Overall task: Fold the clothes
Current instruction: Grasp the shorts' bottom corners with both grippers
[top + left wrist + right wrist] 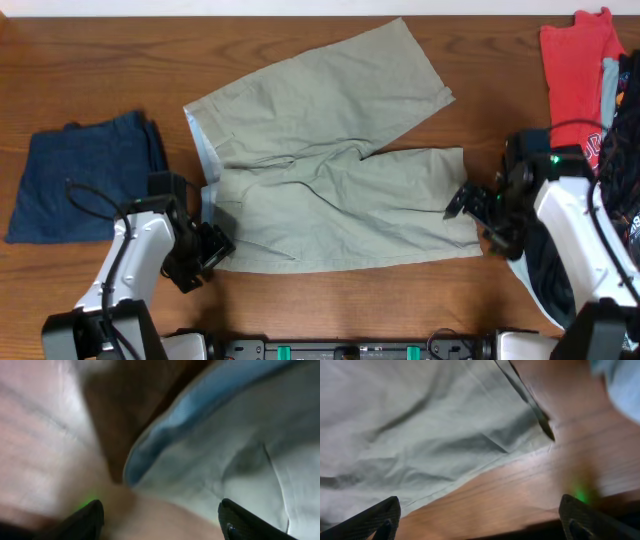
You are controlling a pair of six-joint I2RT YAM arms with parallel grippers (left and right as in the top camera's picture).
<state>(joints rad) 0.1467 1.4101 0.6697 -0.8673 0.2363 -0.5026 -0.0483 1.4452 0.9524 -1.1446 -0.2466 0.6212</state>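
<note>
Next, my right gripper grabs the khaki shorts [330,170] by the near leg's hem corner, to fold that leg over the other.
The khaki shorts [330,170] lie spread flat in the middle of the table, waistband to the left, one leg angled to the far right, the other pointing right. My left gripper [212,245] is open at the near-left waistband corner; the left wrist view shows the pale blue lining [170,425] and khaki cloth [250,460] between the open fingers [160,520]. My right gripper [462,203] is open at the near leg's hem. The right wrist view shows that hem [420,435] and bare wood between the fingers [480,520].
Folded dark navy shorts [85,188] lie at the left edge. A red garment [580,55] and dark printed clothes [625,190] are piled at the right edge, behind my right arm. The wooden table [100,60] shows around the shorts.
</note>
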